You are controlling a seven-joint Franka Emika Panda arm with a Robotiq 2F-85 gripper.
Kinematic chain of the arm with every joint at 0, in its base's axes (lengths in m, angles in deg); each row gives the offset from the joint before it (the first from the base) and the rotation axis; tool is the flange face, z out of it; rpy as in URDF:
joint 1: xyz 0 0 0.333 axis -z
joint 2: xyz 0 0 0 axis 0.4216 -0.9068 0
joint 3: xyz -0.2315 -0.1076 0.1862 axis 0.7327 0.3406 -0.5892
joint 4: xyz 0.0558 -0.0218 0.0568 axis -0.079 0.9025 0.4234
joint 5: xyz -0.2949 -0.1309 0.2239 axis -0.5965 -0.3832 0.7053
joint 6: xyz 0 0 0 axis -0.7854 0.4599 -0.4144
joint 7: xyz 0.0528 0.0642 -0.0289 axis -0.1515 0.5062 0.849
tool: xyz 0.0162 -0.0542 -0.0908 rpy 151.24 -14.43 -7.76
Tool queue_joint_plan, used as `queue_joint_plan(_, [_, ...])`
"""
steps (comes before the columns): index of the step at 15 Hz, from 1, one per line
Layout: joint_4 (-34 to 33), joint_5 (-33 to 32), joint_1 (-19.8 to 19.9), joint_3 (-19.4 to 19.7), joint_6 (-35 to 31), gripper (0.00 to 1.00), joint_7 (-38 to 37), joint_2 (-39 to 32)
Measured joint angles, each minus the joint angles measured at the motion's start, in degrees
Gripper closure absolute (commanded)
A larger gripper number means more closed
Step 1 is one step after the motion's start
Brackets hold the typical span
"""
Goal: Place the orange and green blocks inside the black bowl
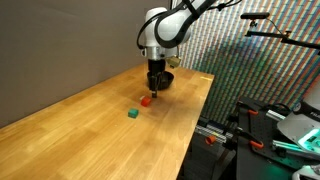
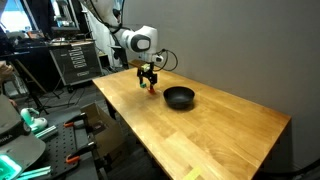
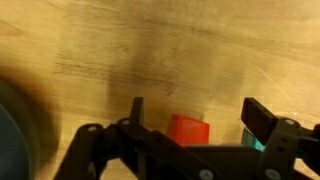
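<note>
I should move my gripper about 5 cm outward and lower it about 4 cm before I close it on the orange block, because the fingers are still above the block's top in an exterior view.
The orange block [image 1: 145, 101] lies on the wooden table, and the green block [image 1: 132, 114] lies a little nearer the front. In the wrist view the orange block [image 3: 188, 130] sits between the fingers of my open gripper [image 3: 195, 115], and the green block [image 3: 254, 142] shows behind one finger. In both exterior views my gripper [image 1: 154, 86] [image 2: 149, 83] hovers just above the orange block [image 2: 151, 91]. The black bowl [image 2: 179, 97] stands close by; in an exterior view it is partly hidden behind the gripper [image 1: 166, 78].
The wooden table [image 1: 90, 130] has a grey wall behind it. Racks and equipment [image 1: 270, 110] stand off the table's edge, and shelving with gear [image 2: 70, 60] stands beyond the far end.
</note>
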Motion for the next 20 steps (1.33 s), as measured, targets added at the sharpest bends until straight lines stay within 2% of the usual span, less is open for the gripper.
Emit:
queue_joint_plan(5, [-4.4,-3.1,-1.9,0.0,-0.6,0.00,-7.6,-4.9])
queue_joint_plan(9, [-7.6,-4.3,-3.2,-0.1,-1.8,0.00,-10.2,-8.0])
queue_joint_plan(10, [-8.4,-5.0,-3.5,0.0,-2.1,0.25,-10.8,-8.7])
queue_joint_plan(11, [-9.3,-6.0,-3.7,0.2,-2.3,0.25,-11.6,-9.4])
queue_joint_plan(16, [-11.8,-10.9,-4.8,1.8,-2.3,0.67,-14.6,-11.6])
queue_joint_plan(18, [-11.6,-12.4,-5.0,2.7,-1.9,0.79,-15.7,-11.2])
queue_joint_plan(20, [-11.1,-14.7,-5.3,4.4,-1.6,0.79,-17.3,-9.9])
